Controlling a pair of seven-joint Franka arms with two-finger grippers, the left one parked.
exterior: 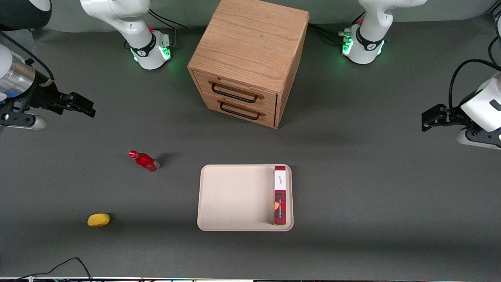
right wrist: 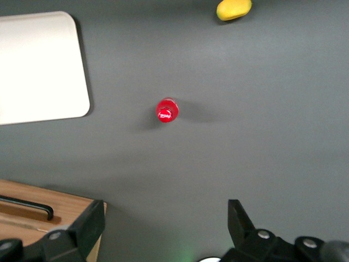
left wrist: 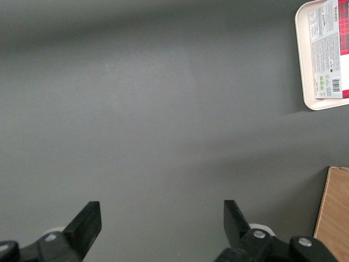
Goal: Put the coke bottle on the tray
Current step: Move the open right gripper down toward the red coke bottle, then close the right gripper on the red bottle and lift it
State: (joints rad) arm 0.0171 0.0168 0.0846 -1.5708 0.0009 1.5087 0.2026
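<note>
Next, my right gripper grabs the bottle by its capped top [exterior: 134, 154] to set the small red coke bottle onto the tray [exterior: 235, 197].
The small red coke bottle [exterior: 144, 161] stands upright on the grey table, toward the working arm's end, apart from the tray. In the right wrist view it shows from above as a red cap [right wrist: 167, 111]. The cream-beige tray [exterior: 235, 197] lies in the middle of the table, nearer the front camera than the wooden cabinet; its corner shows in the right wrist view [right wrist: 38, 65]. My right gripper [exterior: 80, 105] hangs high above the table, open and empty, farther from the front camera than the bottle; its fingers [right wrist: 90, 224] stand wide apart.
A long red plaid box [exterior: 280, 195] lies in the tray along its edge toward the parked arm. A wooden two-drawer cabinet [exterior: 248, 58] stands at mid-table, drawers shut. A yellow lemon-like object [exterior: 98, 219] lies near the front edge, also in the right wrist view [right wrist: 233, 9].
</note>
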